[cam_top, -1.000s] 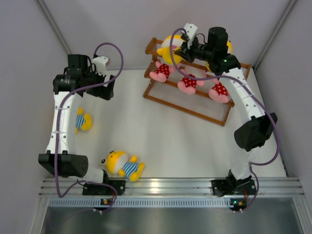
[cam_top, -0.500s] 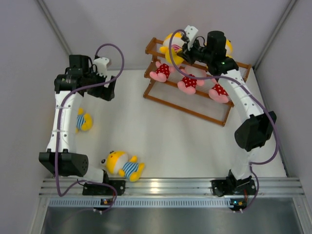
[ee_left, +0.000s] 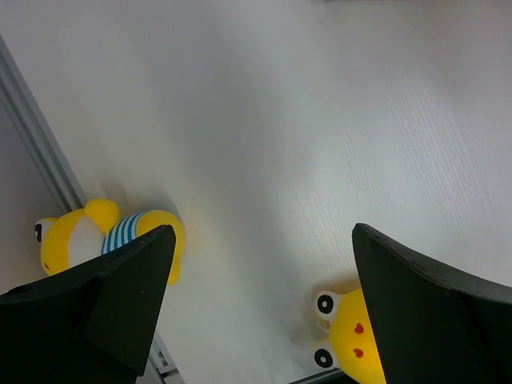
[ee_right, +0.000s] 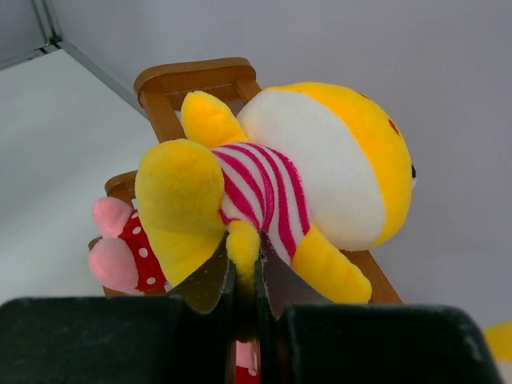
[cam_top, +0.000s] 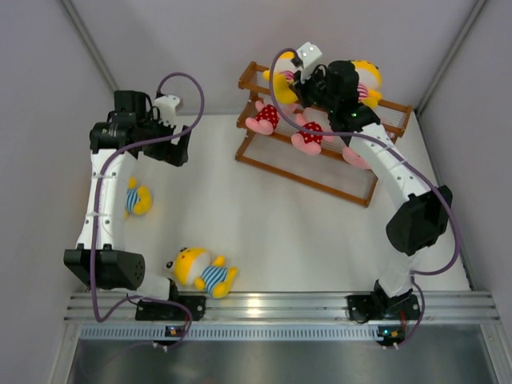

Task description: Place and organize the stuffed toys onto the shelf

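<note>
My right gripper is ready to open: the head and body of the pink-striped doll lie across the loose end of the shelf's top level, so the doll would end up on that level.
The brown wooden shelf [cam_top: 304, 181] stands at the back right. My right gripper [cam_top: 294, 80] is shut on a small yellow limb of a pink-striped yellow doll [ee_right: 304, 168] and holds it over the left end of the top tier [ee_right: 200, 80]. Another yellow doll [cam_top: 366, 80] sits on the top tier at the right. Three pink dolls in red dotted outfits [cam_top: 308, 138] lie on the middle tier. Two blue-striped yellow dolls lie on the table, one by the left arm [cam_top: 136, 198] and one near the front [cam_top: 202, 272]. My left gripper [cam_top: 172, 144] hangs open and empty above the table [ee_left: 264, 320].
Grey walls close in the table at the back and both sides. A metal rail [cam_top: 280, 308] runs along the near edge. In the left wrist view one blue-striped doll [ee_left: 104, 240] lies against the side rail and the other's face [ee_left: 352, 336] peeks in at the bottom.
My right gripper has turned at the top tier's left end, the pink-striped doll staying nearly in place, uncovering the yellow doll at the right. The left arm has barely moved.
</note>
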Tool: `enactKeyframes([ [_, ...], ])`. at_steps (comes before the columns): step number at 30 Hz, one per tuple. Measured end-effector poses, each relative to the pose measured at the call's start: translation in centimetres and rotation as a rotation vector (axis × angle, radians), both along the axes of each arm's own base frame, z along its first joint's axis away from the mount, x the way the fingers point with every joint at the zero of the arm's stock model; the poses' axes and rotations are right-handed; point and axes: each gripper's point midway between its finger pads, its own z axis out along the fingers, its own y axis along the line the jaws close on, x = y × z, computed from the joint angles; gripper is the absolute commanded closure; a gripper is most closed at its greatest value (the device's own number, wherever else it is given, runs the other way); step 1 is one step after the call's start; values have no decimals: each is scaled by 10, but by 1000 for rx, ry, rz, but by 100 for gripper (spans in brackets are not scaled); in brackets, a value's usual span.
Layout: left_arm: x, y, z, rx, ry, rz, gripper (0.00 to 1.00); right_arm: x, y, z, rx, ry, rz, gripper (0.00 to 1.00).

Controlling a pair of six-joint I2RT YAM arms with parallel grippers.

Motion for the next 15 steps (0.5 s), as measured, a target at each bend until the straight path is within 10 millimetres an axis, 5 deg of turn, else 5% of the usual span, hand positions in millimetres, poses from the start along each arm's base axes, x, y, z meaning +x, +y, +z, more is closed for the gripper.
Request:
enactKeyframes([
  [7,0,0,-1,1,4,-1,2,-1,4,0,9,5,-63,100],
  [10,-1,0,-3,5,8,-5,2,0,2,0,16,10,-78,74],
  [15,-2,0,-10,10,25,-13,2,0,0,-2,13,20,-94,51],
])
